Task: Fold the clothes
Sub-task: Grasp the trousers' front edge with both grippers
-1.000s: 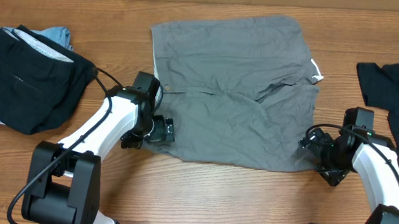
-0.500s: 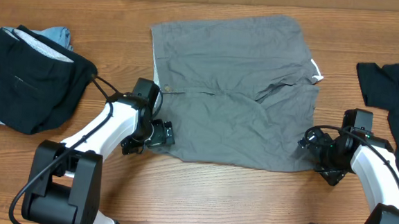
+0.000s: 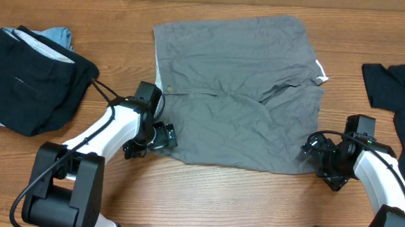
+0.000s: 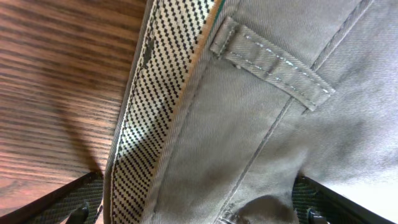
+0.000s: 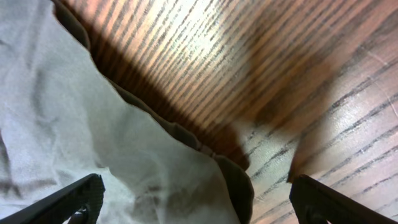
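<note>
The grey garment's corner lies between my right gripper's fingers, the outer one meeting its shadow on the tabletop, so it is time to close now.
A medium-grey wrinkled garment lies flat in the middle of the table, with a small white label at its right edge. My left gripper is open at the garment's lower left corner; in the left wrist view the grey waistband with a belt loop and dotted lining lies between the spread fingers. My right gripper is open at the lower right corner; the grey hem lies between its fingers.
A black garment lies folded at the far left on a light-blue one. Another black garment lies at the right edge. The wooden table runs bare along the front.
Both grippers have crept slightly inward and down onto the grey garment's lower corners. The garment has not visibly moved.
</note>
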Robot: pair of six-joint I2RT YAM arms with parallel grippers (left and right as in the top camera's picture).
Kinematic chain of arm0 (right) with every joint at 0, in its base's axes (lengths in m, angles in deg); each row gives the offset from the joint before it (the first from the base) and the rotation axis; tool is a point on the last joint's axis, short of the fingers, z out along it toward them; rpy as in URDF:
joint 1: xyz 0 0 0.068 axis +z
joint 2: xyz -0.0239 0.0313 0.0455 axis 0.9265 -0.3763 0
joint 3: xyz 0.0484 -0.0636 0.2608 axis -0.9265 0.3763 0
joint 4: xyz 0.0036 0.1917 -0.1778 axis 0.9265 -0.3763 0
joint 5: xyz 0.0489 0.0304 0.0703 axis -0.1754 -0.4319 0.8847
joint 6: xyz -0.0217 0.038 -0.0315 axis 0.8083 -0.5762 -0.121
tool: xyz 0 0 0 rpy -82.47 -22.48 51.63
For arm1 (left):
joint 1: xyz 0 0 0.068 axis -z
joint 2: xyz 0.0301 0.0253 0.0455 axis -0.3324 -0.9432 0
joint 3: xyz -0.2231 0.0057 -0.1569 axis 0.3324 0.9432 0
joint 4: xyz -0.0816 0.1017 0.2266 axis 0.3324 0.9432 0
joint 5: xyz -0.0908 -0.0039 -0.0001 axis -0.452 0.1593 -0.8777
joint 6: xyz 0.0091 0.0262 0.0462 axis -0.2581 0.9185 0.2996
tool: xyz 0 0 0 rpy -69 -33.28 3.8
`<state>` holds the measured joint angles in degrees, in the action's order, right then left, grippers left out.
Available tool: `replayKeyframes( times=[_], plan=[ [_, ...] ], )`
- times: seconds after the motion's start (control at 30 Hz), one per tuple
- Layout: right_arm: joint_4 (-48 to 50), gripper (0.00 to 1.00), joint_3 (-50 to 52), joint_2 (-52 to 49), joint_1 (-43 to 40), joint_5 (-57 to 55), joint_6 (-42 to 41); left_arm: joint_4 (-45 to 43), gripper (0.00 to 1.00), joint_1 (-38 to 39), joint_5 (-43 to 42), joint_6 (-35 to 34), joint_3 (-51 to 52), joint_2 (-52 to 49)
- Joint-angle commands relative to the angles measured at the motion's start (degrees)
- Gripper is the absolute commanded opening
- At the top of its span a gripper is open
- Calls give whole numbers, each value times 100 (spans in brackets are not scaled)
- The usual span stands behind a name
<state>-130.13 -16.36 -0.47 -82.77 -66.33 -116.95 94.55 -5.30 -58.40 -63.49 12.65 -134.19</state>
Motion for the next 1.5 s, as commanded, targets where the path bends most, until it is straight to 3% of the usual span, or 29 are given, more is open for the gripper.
replayKeyframes(
  times=[0.0,0.77,0.83,0.97,1.13,1.27,1.33,1.47],
  plan=[
    [66,100,31,-13,2,7,-7,-57,100,-28,-2,-116,79,96],
    [-15,98,31,-160,17,-92,-223,-52,100,-26,-44,-138,79,96],
    [-7,78,31,-315,20,-81,-273,-50,100,-26,-44,-136,79,96],
    [-63,54,31,-372,20,22,-308,-50,100,-28,-44,-136,79,96],
    [-70,45,31,-372,20,199,-306,-50,100,-26,-46,-138,79,96],
    [-68,18,31,-372,20,197,-306,-35,100,-28,-46,-138,79,96],
    [-63,15,31,-372,20,197,-306,-35,100,-26,-48,-138,79,96],
    [4,18,31,-372,17,195,-306,-4,100,-26,-46,-138,79,96]
  ],
)
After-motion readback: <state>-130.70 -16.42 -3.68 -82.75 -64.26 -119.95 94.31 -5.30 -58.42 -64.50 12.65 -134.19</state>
